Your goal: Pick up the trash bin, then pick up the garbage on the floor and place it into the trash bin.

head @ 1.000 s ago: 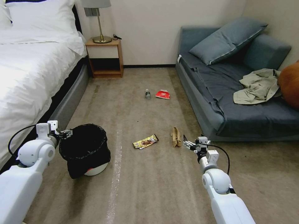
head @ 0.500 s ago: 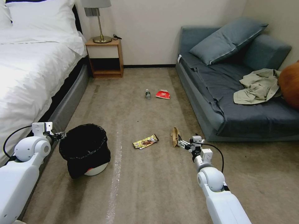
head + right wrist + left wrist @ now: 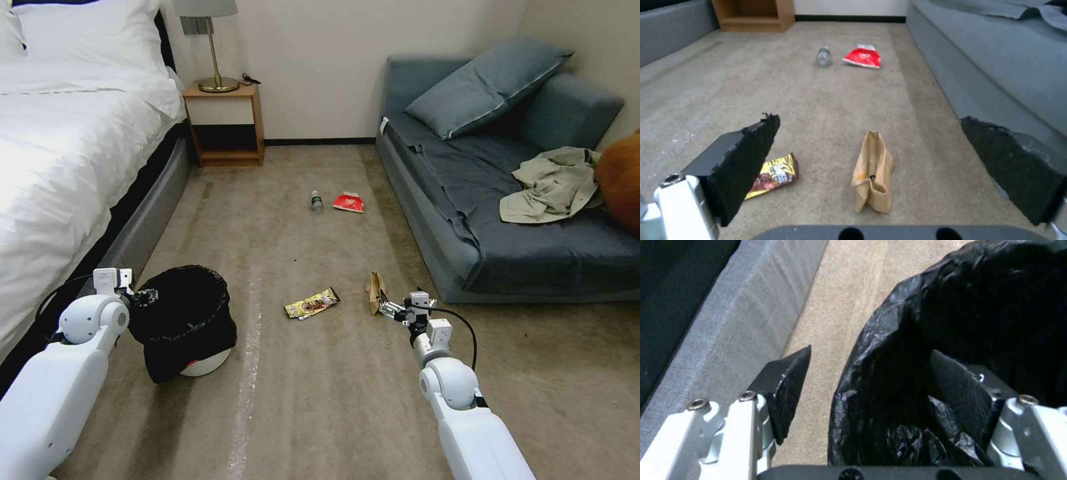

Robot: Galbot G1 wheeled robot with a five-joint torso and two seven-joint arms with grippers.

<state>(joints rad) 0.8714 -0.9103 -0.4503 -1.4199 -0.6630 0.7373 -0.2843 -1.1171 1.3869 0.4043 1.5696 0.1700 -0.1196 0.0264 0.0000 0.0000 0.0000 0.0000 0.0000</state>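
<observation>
My left gripper grabs the trash bin by its bag-covered rim (image 3: 135, 315) next, leaving the trash bin's opening (image 3: 185, 299) free to receive the garbage.
The trash bin (image 3: 183, 320), white with a black bag liner, stands on the carpet by the bed. My left gripper (image 3: 147, 295) is open and straddles its left rim (image 3: 889, 340), with one finger (image 3: 786, 390) outside and the other finger (image 3: 960, 386) inside the bag. My right gripper (image 3: 390, 310) is open and low over the floor, just beside the tan paper bag (image 3: 375, 292). In the right wrist view the bag (image 3: 873, 173) lies between the spread fingers (image 3: 746, 160). The snack wrapper (image 3: 311, 303), red packet (image 3: 349, 203) and small bottle (image 3: 317, 201) lie on the carpet.
A bed (image 3: 67, 153) runs along the left and a blue sofa (image 3: 507, 220) along the right, carrying a beige garment (image 3: 553, 183). A wooden nightstand (image 3: 225, 123) with a lamp stands at the back wall. Open carpet lies between them.
My left gripper moved lower at the bin's rim. My right gripper moved slightly left, closing in on the paper bag.
</observation>
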